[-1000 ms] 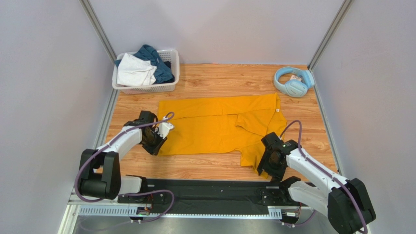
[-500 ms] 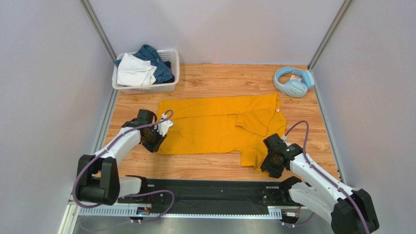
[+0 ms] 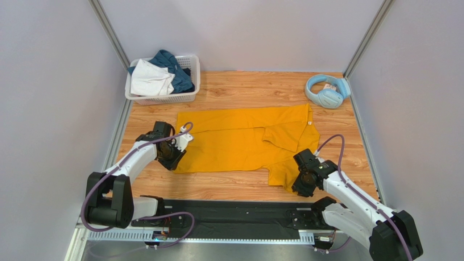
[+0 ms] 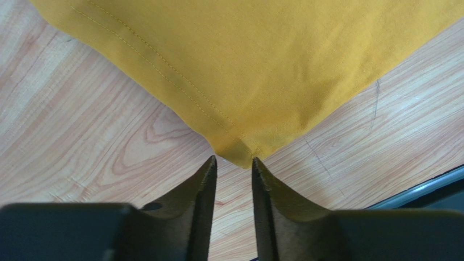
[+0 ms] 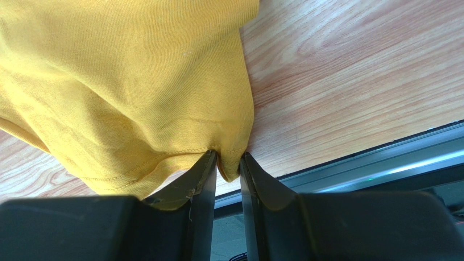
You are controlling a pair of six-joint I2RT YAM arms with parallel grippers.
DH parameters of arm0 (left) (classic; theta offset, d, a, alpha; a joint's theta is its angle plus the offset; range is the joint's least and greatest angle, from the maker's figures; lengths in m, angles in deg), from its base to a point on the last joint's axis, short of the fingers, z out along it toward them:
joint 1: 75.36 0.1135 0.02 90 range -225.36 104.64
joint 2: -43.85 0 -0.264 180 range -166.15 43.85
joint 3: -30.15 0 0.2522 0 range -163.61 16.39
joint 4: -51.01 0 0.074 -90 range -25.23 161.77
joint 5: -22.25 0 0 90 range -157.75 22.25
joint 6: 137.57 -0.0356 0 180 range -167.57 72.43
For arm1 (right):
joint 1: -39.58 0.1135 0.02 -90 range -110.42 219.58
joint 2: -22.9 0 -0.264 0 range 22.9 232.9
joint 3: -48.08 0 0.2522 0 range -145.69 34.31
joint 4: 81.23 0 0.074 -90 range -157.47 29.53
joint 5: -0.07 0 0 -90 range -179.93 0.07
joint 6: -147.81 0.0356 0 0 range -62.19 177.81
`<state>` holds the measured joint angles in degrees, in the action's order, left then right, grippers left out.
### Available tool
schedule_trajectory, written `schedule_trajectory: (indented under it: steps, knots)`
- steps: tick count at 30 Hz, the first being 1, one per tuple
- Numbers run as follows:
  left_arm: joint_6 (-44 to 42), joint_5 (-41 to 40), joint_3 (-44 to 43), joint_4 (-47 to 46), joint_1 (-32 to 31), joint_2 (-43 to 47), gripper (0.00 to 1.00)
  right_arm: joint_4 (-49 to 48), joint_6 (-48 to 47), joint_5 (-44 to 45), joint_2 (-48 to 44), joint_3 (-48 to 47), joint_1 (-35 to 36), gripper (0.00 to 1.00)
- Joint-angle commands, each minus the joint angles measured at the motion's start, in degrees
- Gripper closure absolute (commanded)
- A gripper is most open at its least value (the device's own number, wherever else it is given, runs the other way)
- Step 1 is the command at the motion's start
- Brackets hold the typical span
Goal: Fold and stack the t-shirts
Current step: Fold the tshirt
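The left gripper picks up the mustard-yellow t-shirt (image 3: 245, 138) by its near hem corner (image 3: 176, 171) next, to fold the t-shirt's near side over the rest.
A mustard-yellow t-shirt (image 3: 245, 138) lies spread flat on the wooden table, one part folded over at its right. My left gripper (image 3: 175, 157) sits at its near left corner. In the left wrist view the jaws (image 4: 234, 159) stand a little apart, the shirt (image 4: 245, 65) corner just between their tips. My right gripper (image 3: 298, 185) is at the shirt's near right flap. In the right wrist view the gripper (image 5: 229, 157) is shut on a fold of the yellow hem (image 5: 120, 81). A white garment (image 3: 150, 79) and a teal-blue one (image 3: 174, 68) lie in the basket.
A white lattice basket (image 3: 163, 98) stands at the back left. Light-blue headphones (image 3: 325, 91) lie at the back right. Grey walls enclose the table on three sides. The black base rail (image 3: 234, 215) runs along the near edge, just in front of the right gripper.
The right gripper's jaws have narrowed onto the shirt's near right hem, and the gripper has hardly moved. The left gripper has edged slightly away from me along the shirt's left edge.
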<state>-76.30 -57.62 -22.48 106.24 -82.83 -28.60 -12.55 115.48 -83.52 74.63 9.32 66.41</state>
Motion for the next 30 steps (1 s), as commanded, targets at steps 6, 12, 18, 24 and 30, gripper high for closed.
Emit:
schedule_trajectory:
  steps: [6,12,18,24,30]
  knots:
    - [0.61,0.68,-3.66,1.07,0.17,-3.40,0.56,0.02,0.34,0.97,1.36,-0.14,0.15,0.73]
    - [0.52,1.30,-4.19,1.68,0.17,-5.86,0.56,0.46,-0.01,1.23,1.01,-0.58,0.15,0.74]
    - [-0.01,1.74,-3.93,3.09,0.17,-7.53,0.54,0.46,-0.89,1.23,2.50,-1.29,0.15,0.74]
    - [-0.62,2.17,-3.49,3.62,0.26,-8.85,0.44,0.02,-1.42,1.32,3.38,-1.72,0.15,0.74]
    - [-0.62,3.32,-4.10,3.44,0.17,-11.84,0.73,0.54,-1.51,1.32,3.12,-1.99,0.15,0.75]
